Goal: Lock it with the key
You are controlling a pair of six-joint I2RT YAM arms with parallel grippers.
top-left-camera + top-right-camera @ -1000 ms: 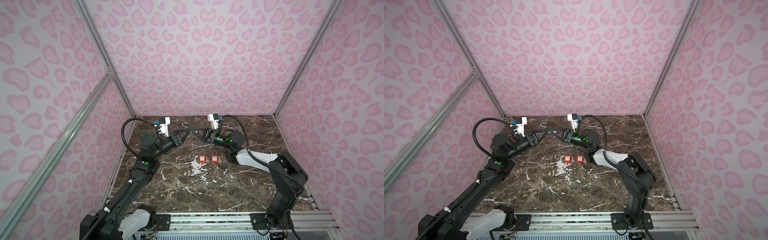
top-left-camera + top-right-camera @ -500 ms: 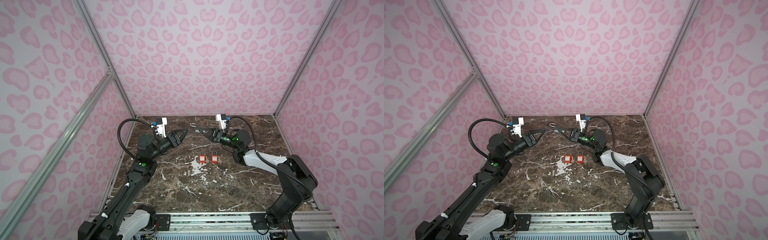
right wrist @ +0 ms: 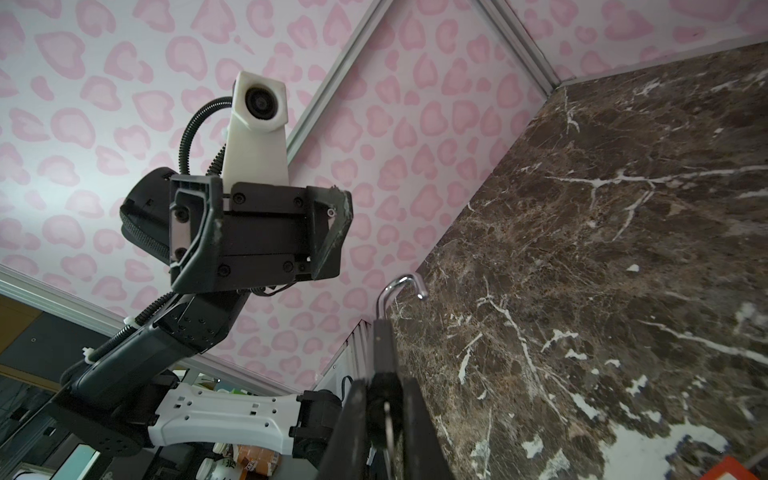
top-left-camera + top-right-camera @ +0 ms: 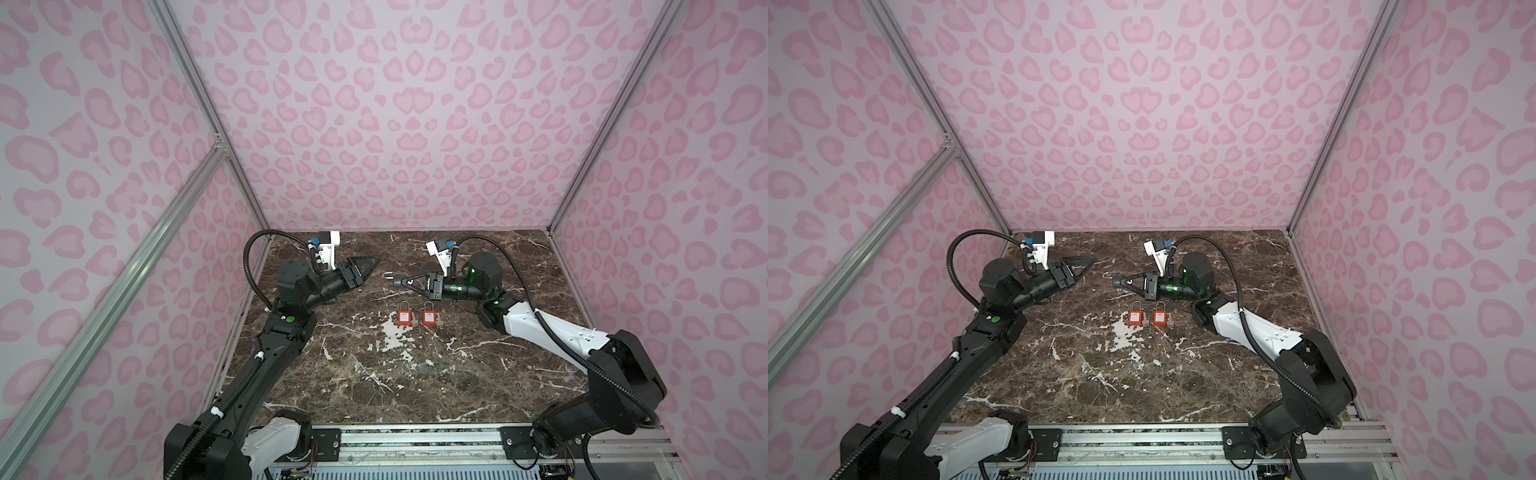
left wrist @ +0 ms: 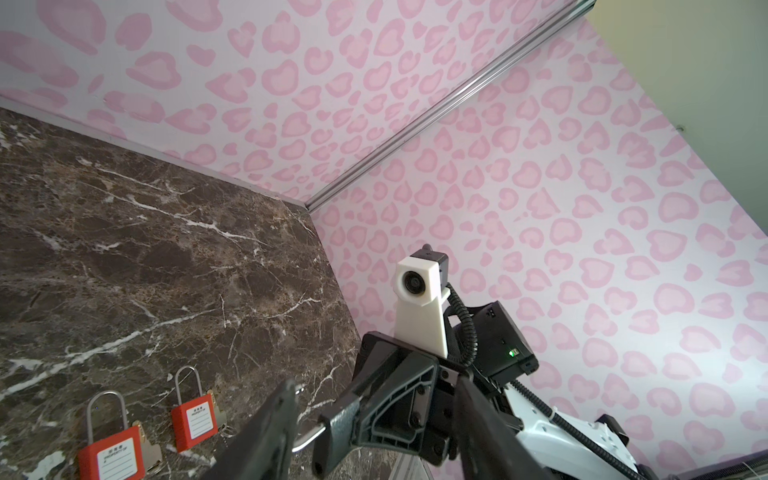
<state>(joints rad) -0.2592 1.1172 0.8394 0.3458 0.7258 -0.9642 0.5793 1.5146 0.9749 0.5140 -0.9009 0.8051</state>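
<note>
My left gripper grabs the black padlock (image 4: 402, 282) by its silver shackle (image 4: 388, 274) next, which lets my right gripper release the padlock's body and back away before my left gripper lowers the padlock to the table.
My right gripper (image 4: 398, 283) (image 4: 1118, 281) (image 3: 384, 386) is shut on a black padlock (image 4: 402, 282) (image 3: 383, 345) and holds it above the marble table (image 4: 415, 374). The lock's silver shackle (image 4: 388, 274) (image 3: 401, 284) stands open and points toward the left arm. In the left wrist view the padlock (image 5: 340, 419) is held beyond my left fingertips (image 5: 270, 432) without touching them. My left gripper (image 4: 376, 261) (image 4: 1092, 259) (image 5: 376, 415) is open and empty, a short way left of the lock. A thin silvery strip shows between the right fingers; whether it is the key I cannot tell.
Two red padlocks (image 4: 405, 318) (image 4: 429, 318) lie side by side mid-table below the grippers, also in the left wrist view (image 5: 112, 451) (image 5: 195, 419). A brass key (image 5: 151, 446) lies beside each. Pink patterned walls close three sides; a metal rail (image 4: 415, 436) runs along the front.
The grippers met at the padlock a second ago. The left gripper has opened and stayed about where it was. The right gripper has pulled right, keeping the lock.
</note>
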